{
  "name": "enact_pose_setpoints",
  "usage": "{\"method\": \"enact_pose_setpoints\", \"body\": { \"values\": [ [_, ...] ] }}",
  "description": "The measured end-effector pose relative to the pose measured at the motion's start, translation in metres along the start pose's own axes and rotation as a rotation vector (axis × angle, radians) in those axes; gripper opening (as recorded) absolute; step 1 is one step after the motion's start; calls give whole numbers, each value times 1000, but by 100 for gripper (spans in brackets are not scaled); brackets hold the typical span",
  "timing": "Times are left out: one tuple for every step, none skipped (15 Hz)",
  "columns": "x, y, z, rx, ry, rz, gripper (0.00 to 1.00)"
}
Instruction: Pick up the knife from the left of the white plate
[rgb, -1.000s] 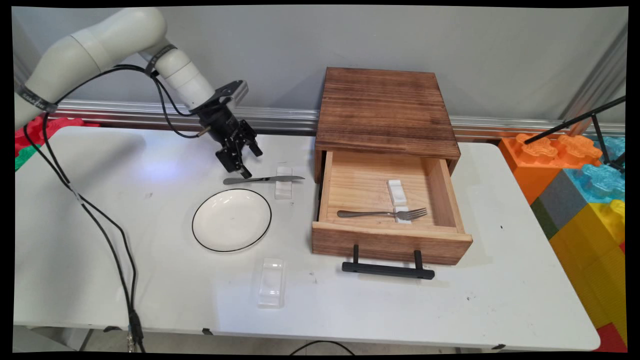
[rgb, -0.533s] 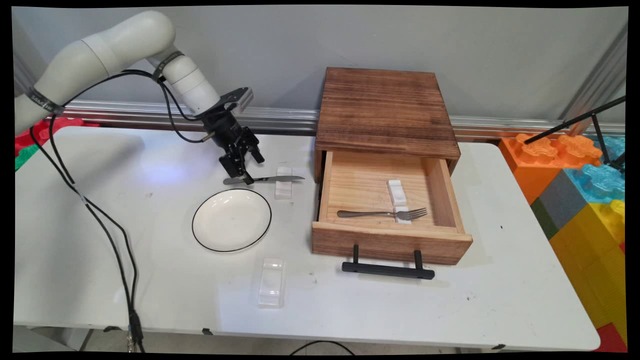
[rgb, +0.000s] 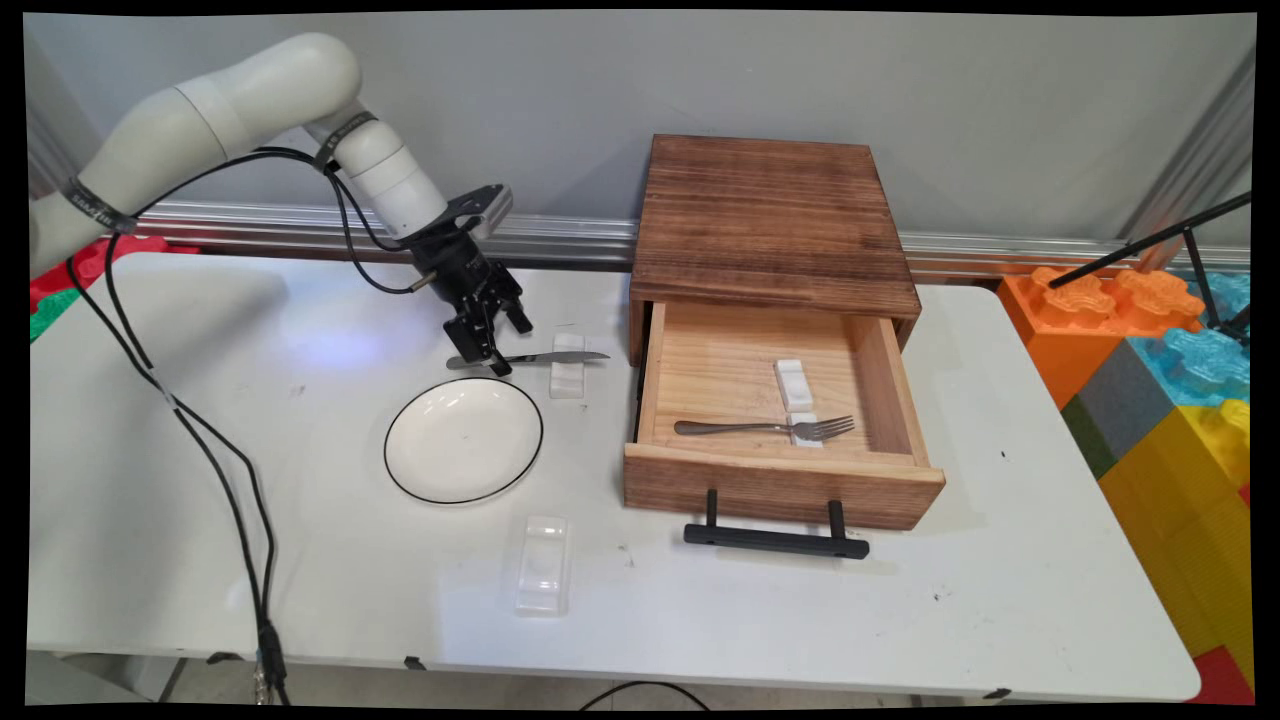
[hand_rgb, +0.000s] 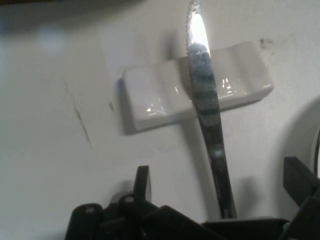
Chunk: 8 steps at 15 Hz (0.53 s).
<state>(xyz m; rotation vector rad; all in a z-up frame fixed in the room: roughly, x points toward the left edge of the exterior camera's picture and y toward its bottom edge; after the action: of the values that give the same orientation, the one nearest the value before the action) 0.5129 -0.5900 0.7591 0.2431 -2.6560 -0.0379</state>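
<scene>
The gripper picks up the metal knife by its handle (rgb: 521, 359) next, to lay the knife in the open drawer.
A metal knife (rgb: 545, 357) lies on the table, its blade propped on a small white ridged rest (rgb: 567, 372). My black gripper (rgb: 501, 347) is down low over the handle end of the knife, just beyond the white plate (rgb: 463, 440). In the hand view the gripper (hand_rgb: 219, 171) is open. Its two fingers (hand_rgb: 143, 181) stand on either side of the knife's handle (hand_rgb: 222, 176) without touching it. The blade runs away from me across the white rest (hand_rgb: 160, 100).
A wooden box (rgb: 770, 210) stands to the right with its drawer (rgb: 780, 485) pulled open; a fork (rgb: 765, 428) and white rests (rgb: 793, 384) lie inside. A clear plastic holder (rgb: 542, 563) sits near the front. Coloured foam blocks (rgb: 1150, 350) stand beyond the table's right end.
The gripper has moved right and lower, from beside the knife's handle tip to a straddle over the handle. The knife and the other things have stayed put.
</scene>
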Motion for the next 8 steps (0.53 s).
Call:
{"method": "enact_pose_setpoints", "body": {
  "values": [
    [0,0,1,1,-1,2,100],
    [1,0,3,2,-2,4,100],
    [1,0,4,3,-3,6,100],
    [1,0,5,4,-5,9,100],
    [1,-1,6,5,-6,11,100],
    [1,-1,7,6,-7,13,100],
    [1,0,7,6,-8,15,0],
    [2,0,8,6,-8,16,0]
  ]
}}
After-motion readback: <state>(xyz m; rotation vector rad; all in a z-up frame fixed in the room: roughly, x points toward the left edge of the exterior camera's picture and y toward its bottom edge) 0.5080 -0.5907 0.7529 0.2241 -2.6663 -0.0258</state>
